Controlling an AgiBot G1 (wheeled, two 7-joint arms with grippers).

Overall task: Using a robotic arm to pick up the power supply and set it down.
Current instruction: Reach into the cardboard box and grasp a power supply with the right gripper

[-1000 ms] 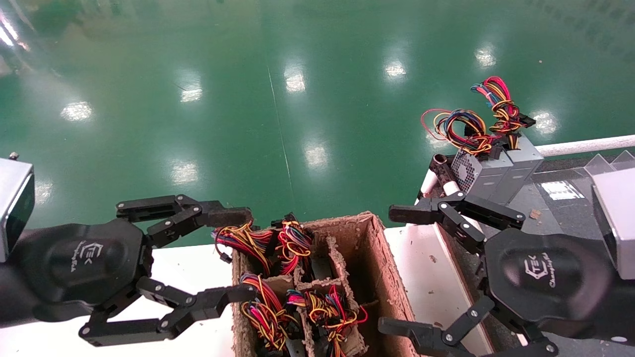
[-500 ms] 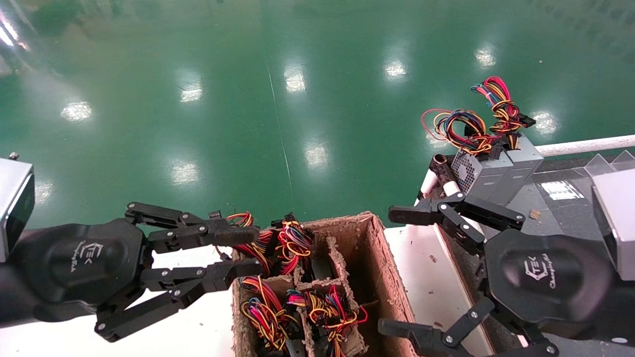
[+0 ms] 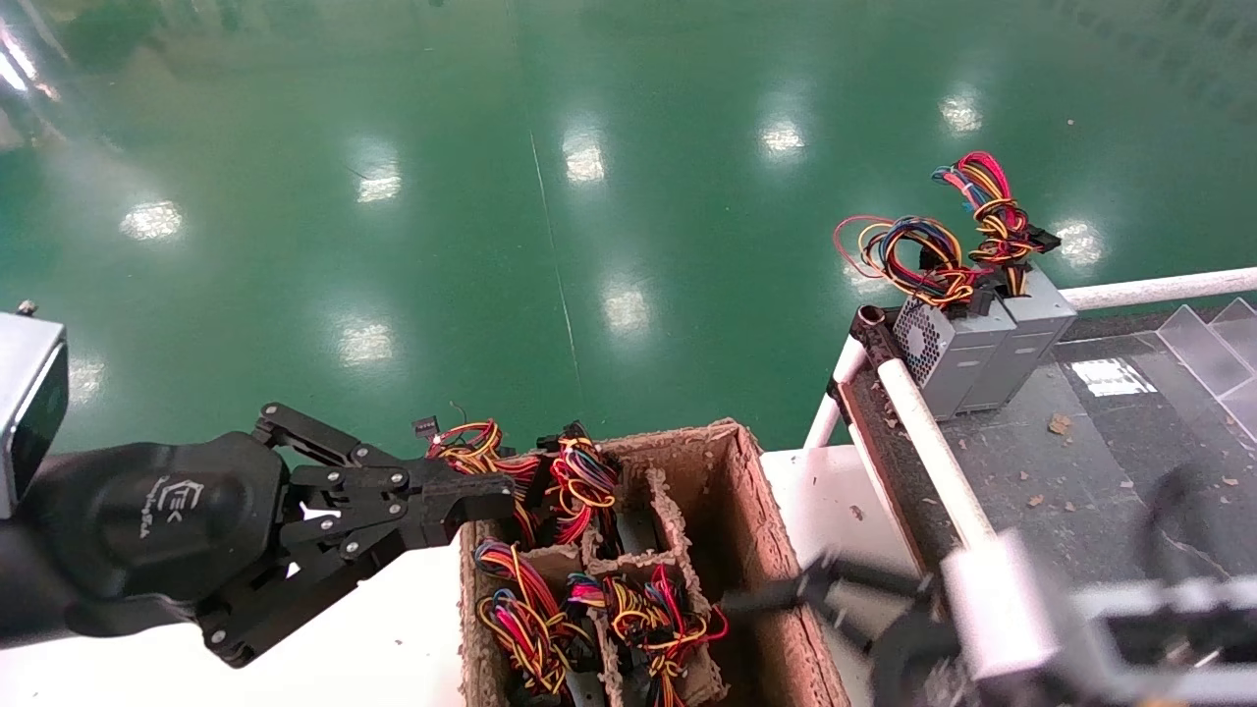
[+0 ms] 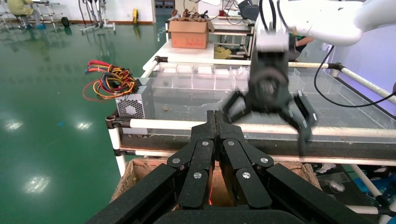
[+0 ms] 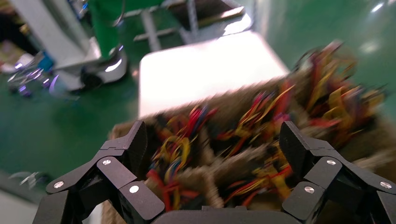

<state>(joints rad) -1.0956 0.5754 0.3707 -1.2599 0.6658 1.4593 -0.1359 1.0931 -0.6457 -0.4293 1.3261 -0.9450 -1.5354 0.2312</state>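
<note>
I should take hold of the power supply by its wire bundle sticking up with my right gripper next, to pick it up and set it down. The cardboard sides close in around each power supply.
Two grey power supplies (image 3: 948,353) (image 3: 1026,334) stand side by side on the dark bench (image 3: 1080,442) at the right, with coloured wire bundles (image 3: 913,257) on top. One of them also shows in the left wrist view (image 4: 133,105). More wire bundles (image 3: 579,486) stick up from the compartments of a cardboard box (image 3: 761,520). My left gripper (image 3: 486,496) is shut at the box's left rim, with nothing between its fingertips (image 4: 215,122). My right gripper (image 5: 212,140) is open and hangs over the box's wire bundles (image 5: 261,121). In the head view the right gripper (image 3: 795,594) is a blur at the box's right side.
The box rests on a white table (image 3: 393,648). A white pipe rail (image 3: 923,442) edges the bench, with clear dividers (image 3: 1203,339) behind it. Beyond lies green floor (image 3: 589,196). Across the bench, another carton (image 4: 189,33) sits on a far table.
My left gripper has closed from wide open at the box's left rim. My right arm has swung down from the bench edge toward the box, turning over, and is blurred.
</note>
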